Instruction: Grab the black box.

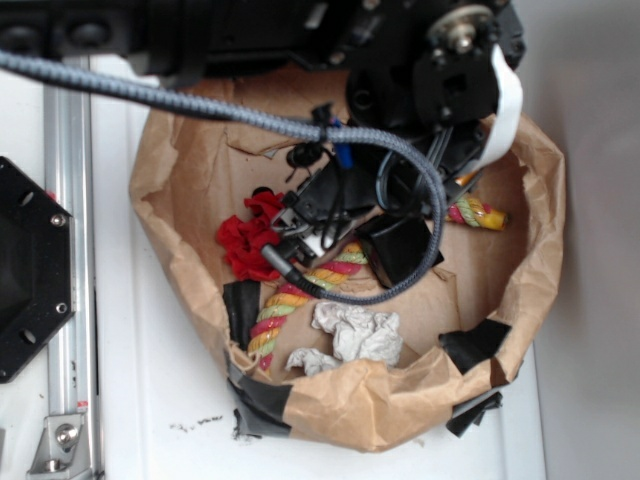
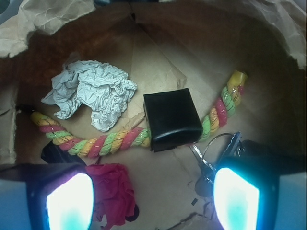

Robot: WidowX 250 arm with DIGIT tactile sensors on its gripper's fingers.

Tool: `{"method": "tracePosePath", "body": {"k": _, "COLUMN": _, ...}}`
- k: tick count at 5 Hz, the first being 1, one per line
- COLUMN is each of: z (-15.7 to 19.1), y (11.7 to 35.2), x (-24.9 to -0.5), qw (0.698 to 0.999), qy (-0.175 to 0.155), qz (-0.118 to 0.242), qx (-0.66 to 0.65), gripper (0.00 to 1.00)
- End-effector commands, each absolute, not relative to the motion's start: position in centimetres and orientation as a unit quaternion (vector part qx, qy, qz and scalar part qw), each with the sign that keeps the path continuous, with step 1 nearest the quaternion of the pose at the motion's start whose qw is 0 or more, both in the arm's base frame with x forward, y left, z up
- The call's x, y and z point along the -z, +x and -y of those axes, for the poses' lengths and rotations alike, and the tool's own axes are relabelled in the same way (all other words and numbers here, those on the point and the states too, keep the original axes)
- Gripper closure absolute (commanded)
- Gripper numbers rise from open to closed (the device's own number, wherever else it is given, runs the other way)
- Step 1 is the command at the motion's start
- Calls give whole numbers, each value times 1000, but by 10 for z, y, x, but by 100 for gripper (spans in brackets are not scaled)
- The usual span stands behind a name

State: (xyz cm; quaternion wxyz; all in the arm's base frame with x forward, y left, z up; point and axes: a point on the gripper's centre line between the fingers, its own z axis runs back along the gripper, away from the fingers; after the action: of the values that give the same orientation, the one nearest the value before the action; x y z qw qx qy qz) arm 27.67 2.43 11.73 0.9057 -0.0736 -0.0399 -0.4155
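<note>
I will pick up the black box with my gripper by its opposite sides next. Then it can come up off the multicoloured rope [image 1: 280, 318].
The black box [image 2: 171, 118] is a small glossy cube lying across the multicoloured rope [image 2: 100, 143] on the brown paper floor, in the middle of the wrist view. In the exterior view the black box [image 1: 400, 247] sits just right of the gripper, partly behind the grey cable. My gripper [image 2: 153, 199] is open and empty, jaws wide apart, hovering above the paper with the box ahead of the gap and apart from it. The gripper [image 1: 300, 235] shows in the exterior view over the red wad.
A red paper wad [image 2: 112, 191] lies by the left finger. A white crumpled paper [image 2: 91, 91] lies behind the rope. Keys on a ring [image 2: 216, 148] lie by the right finger. High brown paper walls [image 1: 400, 400] with black tape patches [image 1: 475, 345] surround everything. A black hexagonal plate [image 1: 25, 270] stands outside left.
</note>
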Motion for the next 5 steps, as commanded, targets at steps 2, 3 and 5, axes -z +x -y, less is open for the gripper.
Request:
{"method": "tracePosePath", "body": {"k": 2, "z": 11, "y": 305, "x": -78, "qw": 901, "qy": -78, "qz": 35, "qx": 426, "gripper": 0}}
{"method": "tracePosePath", "body": {"k": 3, "z": 19, "y": 307, "x": -69, "qw": 895, "qy": -68, "qz": 61, "qx": 436, "gripper": 0}}
{"method": "tracePosePath", "body": {"k": 5, "z": 40, "y": 305, "x": -46, "qw": 877, "qy": -71, "qz": 37, "qx": 475, "gripper": 0}}
